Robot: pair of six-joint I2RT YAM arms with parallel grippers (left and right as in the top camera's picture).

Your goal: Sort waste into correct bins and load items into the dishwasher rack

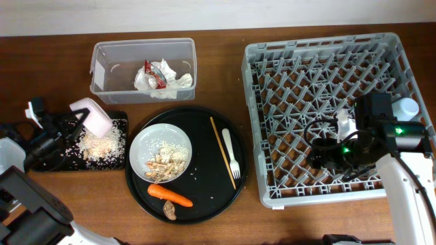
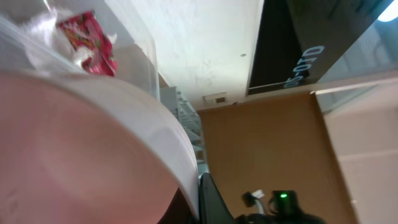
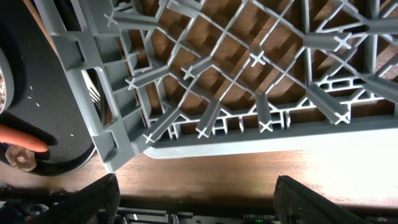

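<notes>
Next, my left gripper should set the pale pink bowl (image 1: 92, 116) down on the round black tray, so my right gripper, which is by the dishwasher rack, can pick it up and load it.
My left gripper (image 1: 76, 124) is shut on the pale pink bowl (image 1: 92, 116) and holds it tipped over the shallow black tray (image 1: 121, 118), where grain scraps (image 1: 102, 144) lie. In the left wrist view the bowl (image 2: 74, 149) fills the lower left. The clear tub (image 1: 109, 51) holds the napkin (image 1: 178, 79) and red wrapper (image 1: 151, 73). The white plate (image 1: 139, 139) holds brown lumps (image 1: 165, 165). The carrot (image 1: 170, 196), chopsticks (image 1: 222, 151) and fork (image 1: 231, 153) lie beside it. My right gripper (image 1: 324, 154) is open and empty over the grey rack (image 1: 272, 82), also in its wrist view (image 3: 199, 205).
The plate, carrot, fork and chopsticks lie on a large round black tray (image 1: 204, 187), with a brown lump (image 1: 170, 211) at its front. A white cup (image 1: 407, 107) stands at the rack's right edge. The right wrist view shows the rack's front corner (image 3: 112, 149) and the carrot tip (image 3: 22, 138).
</notes>
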